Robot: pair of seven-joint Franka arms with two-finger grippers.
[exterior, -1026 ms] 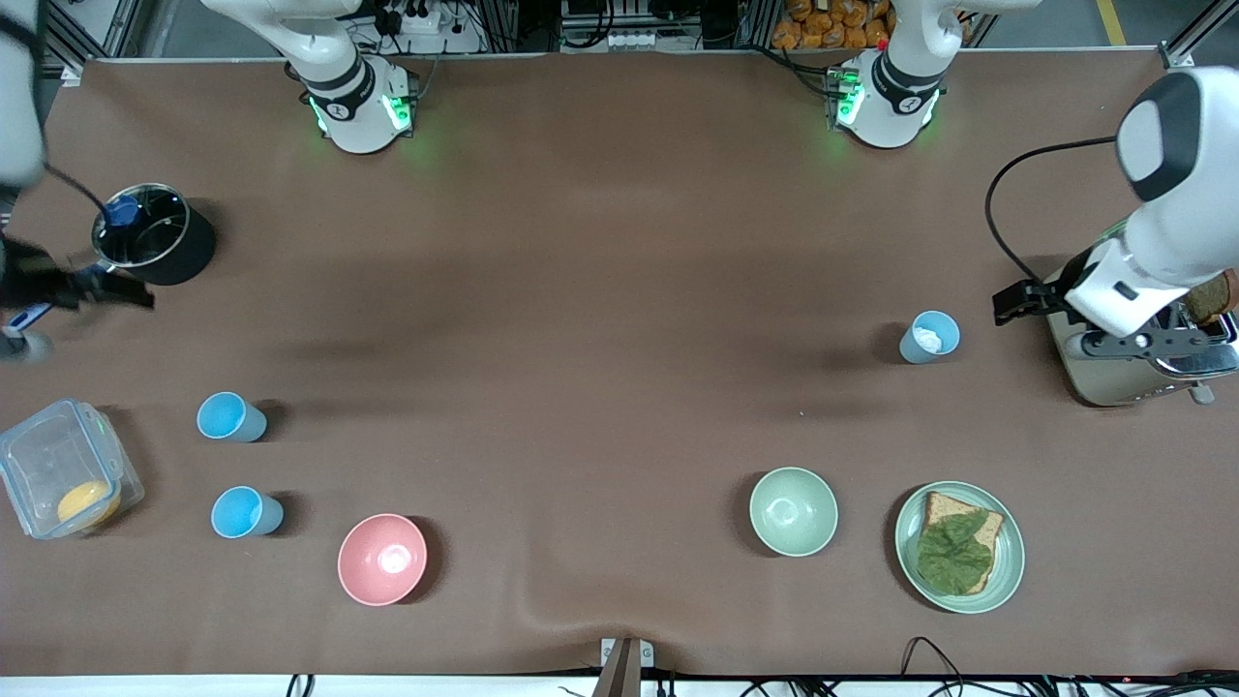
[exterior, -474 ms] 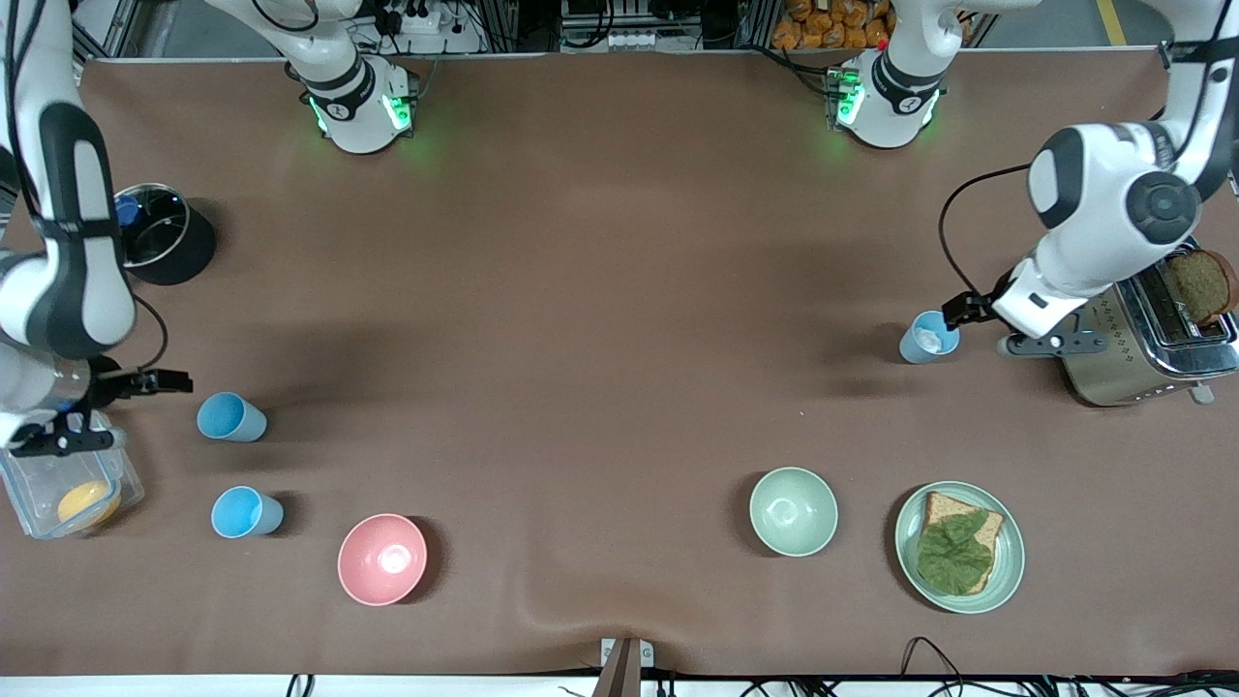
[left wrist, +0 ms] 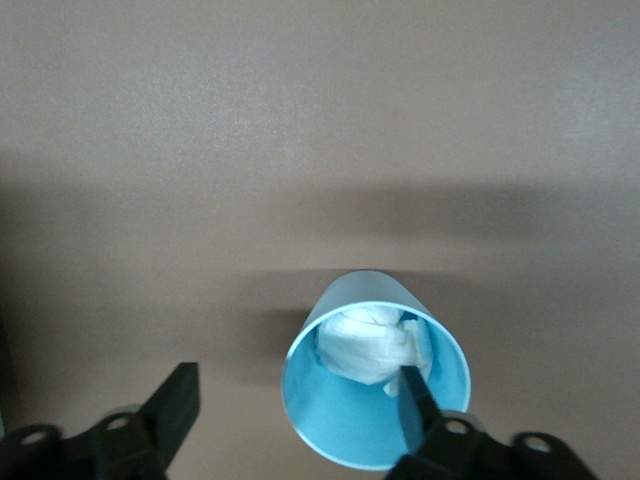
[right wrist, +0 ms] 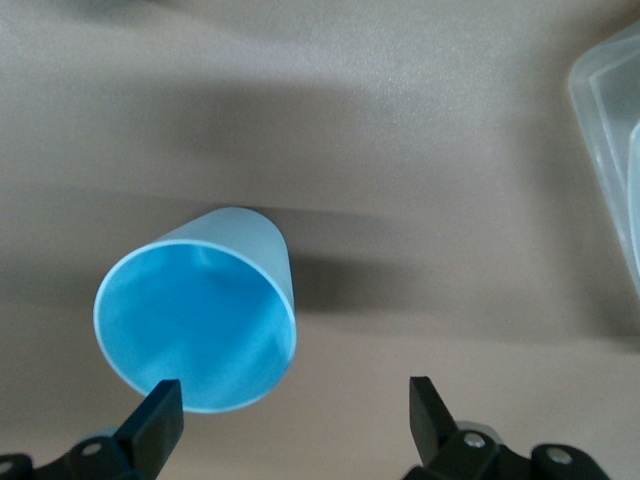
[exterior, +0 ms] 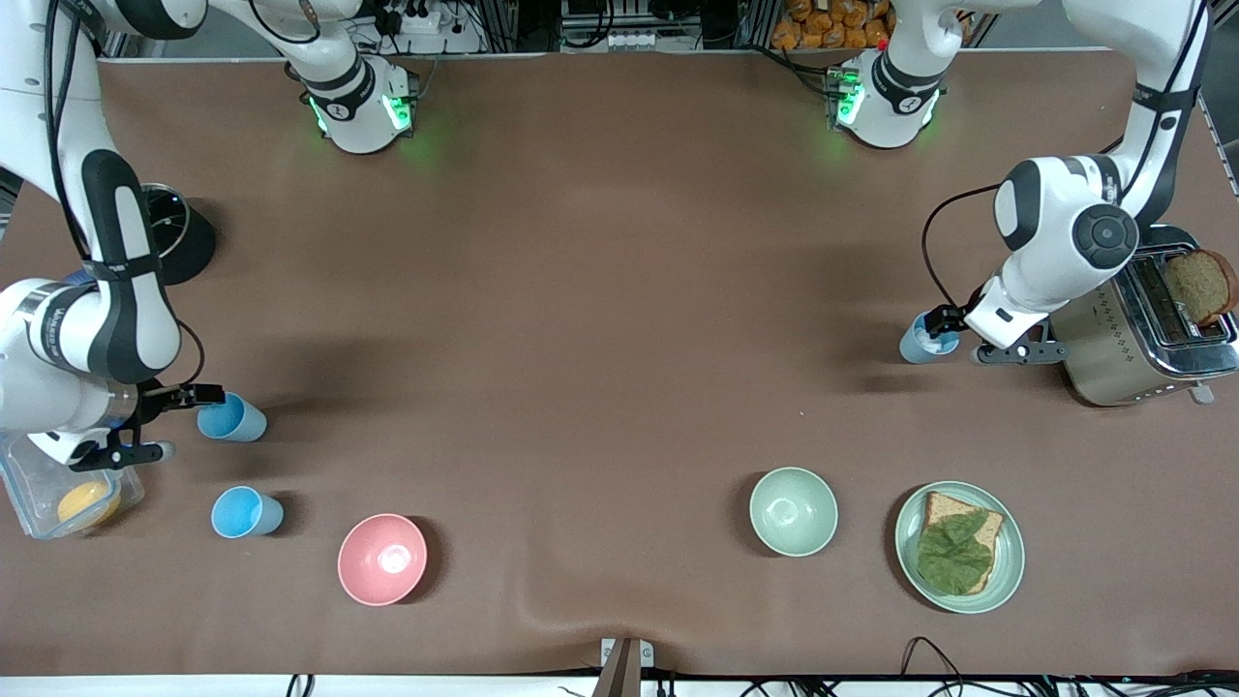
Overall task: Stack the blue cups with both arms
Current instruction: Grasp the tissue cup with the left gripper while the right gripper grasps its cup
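My right gripper should move down about 3 cm first and then close on the cup. Its fingers are still too high at the blue cup's rim [right wrist: 283, 359], so they would miss if they closed now.
Three light-blue cups stand upright on the brown table. One cup [exterior: 920, 342] is at the left arm's end, beside the toaster, with crumpled white paper [left wrist: 372, 340] inside it. My left gripper [exterior: 971, 336] is open at this cup [left wrist: 340, 420]: one finger [left wrist: 415, 400] is over its mouth, the other is outside. Two empty cups are at the right arm's end. My right gripper [exterior: 165, 424] is open beside the one farther from the front camera [exterior: 230, 418], with one finger [right wrist: 160, 412] at the rim of that cup [right wrist: 200, 325]. The other cup [exterior: 247, 511] stands nearer the camera.
A clear box [exterior: 58, 484] with an orange thing in it lies under the right wrist. A black pot [exterior: 179, 242], a pink bowl [exterior: 382, 559], a pale green bowl [exterior: 793, 511], a plate [exterior: 1007, 571] with bread and lettuce, and a toaster [exterior: 1142, 339] also stand on the table.
Both arms have swung in from the table's ends and come down to a cup each. The cups have not moved.
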